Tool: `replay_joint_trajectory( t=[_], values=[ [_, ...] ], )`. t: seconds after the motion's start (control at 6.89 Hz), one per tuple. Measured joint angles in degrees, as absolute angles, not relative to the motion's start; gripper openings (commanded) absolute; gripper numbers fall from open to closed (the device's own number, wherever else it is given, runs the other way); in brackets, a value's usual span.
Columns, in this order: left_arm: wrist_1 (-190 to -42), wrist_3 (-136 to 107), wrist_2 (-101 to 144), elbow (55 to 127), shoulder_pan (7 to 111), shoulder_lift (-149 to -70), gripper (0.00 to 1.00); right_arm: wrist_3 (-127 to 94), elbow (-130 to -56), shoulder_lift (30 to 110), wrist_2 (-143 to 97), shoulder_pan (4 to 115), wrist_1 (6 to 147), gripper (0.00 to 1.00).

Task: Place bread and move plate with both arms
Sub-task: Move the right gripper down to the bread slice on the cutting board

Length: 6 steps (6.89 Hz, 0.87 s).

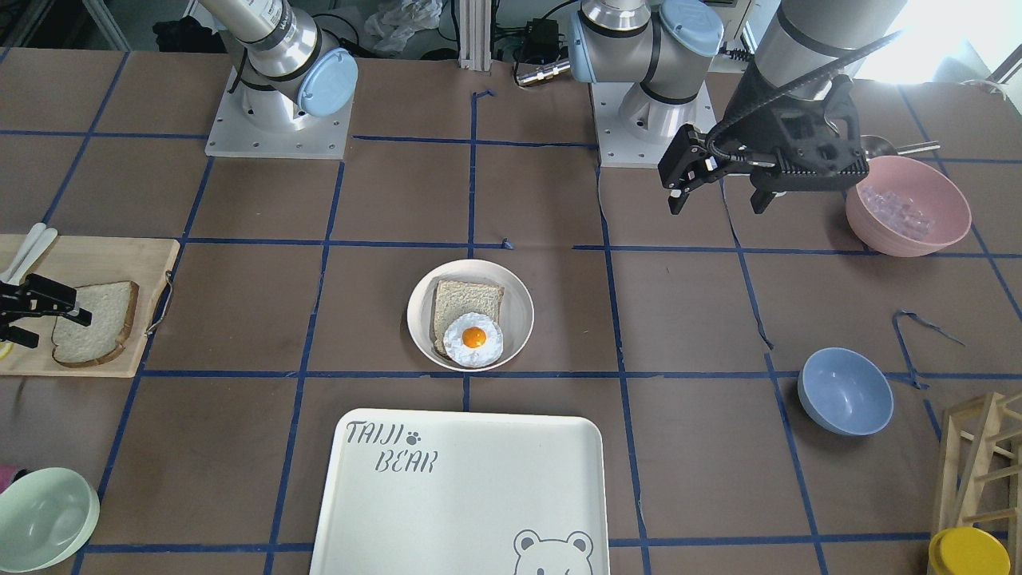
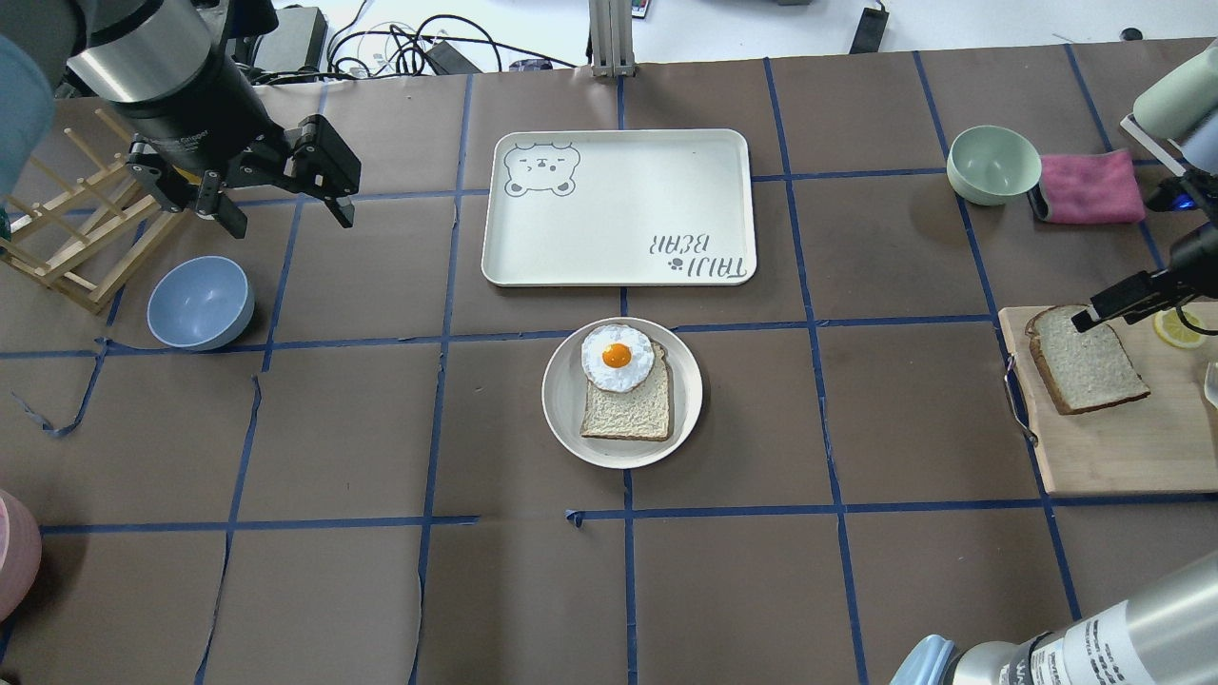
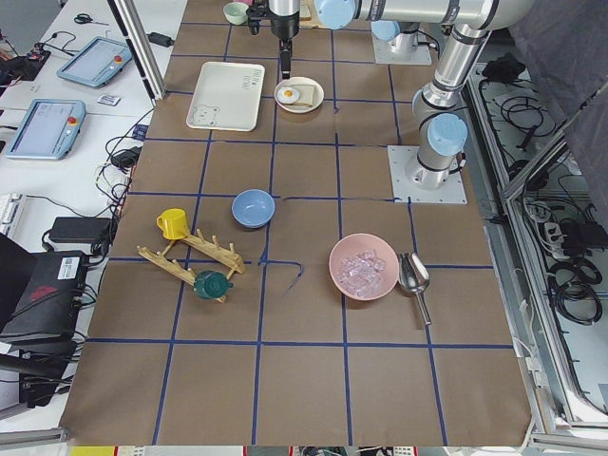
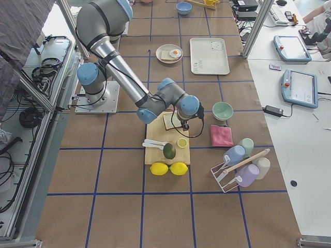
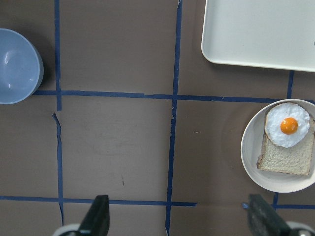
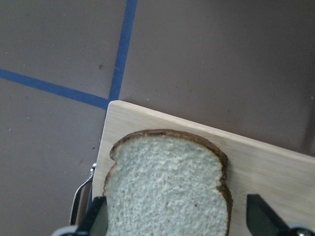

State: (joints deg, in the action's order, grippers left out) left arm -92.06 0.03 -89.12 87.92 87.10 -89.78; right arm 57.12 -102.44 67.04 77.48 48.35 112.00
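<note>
The right gripper takes hold of the slice by its crusted edge (image 6: 227, 206) next, to put the bread onto the plate.
The bread (image 2: 1085, 360), a dark-crusted slice with one rounded end, lies flat on a wooden cutting board (image 2: 1113, 447) at the table's right end; it also shows in the front view (image 1: 94, 323) and the right wrist view (image 6: 167, 187). My right gripper (image 6: 177, 221) is open just over it, one finger on each side, and shows at the front view's left edge (image 1: 57, 331). The plate (image 2: 561, 395) sits mid-table and holds a squarer slice (image 2: 628, 409) topped with a fried egg (image 2: 617, 358). My left gripper (image 2: 290, 224) is open and empty, high over the far left.
A bear-printed tray (image 2: 618, 205) lies just beyond the plate. A blue bowl (image 2: 200, 303) and a wooden rack (image 2: 67, 238) are at the left. A mint bowl (image 2: 992, 164) and a pink cloth (image 2: 1090, 187) are at the far right. A pink bowl (image 1: 908, 206) stands near the left arm's base.
</note>
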Motion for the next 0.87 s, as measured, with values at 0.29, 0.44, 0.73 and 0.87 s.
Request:
replay_joint_trajectory(
  t=[0.29,0.44,0.73,0.87],
  values=[
    [-91.9,0.1,-89.2,87.9,87.0,-89.7,1.00,57.1,-104.7,66.9,78.2,48.3,115.5,0.96],
    [-91.8,0.1,-89.3,87.9,86.9,-89.7,1.00,57.1,-105.3,66.6,78.4,48.3,116.1,0.78],
    [-91.8,0.1,-89.4,87.9,86.7,-89.6,1.00,56.9,-105.6,66.2,79.3,48.2,116.1,0.44],
    [-91.8,0.2,-89.3,87.9,86.6,-89.6,1.00,56.9,-105.6,66.2,79.9,48.2,115.9,0.31]
  ],
)
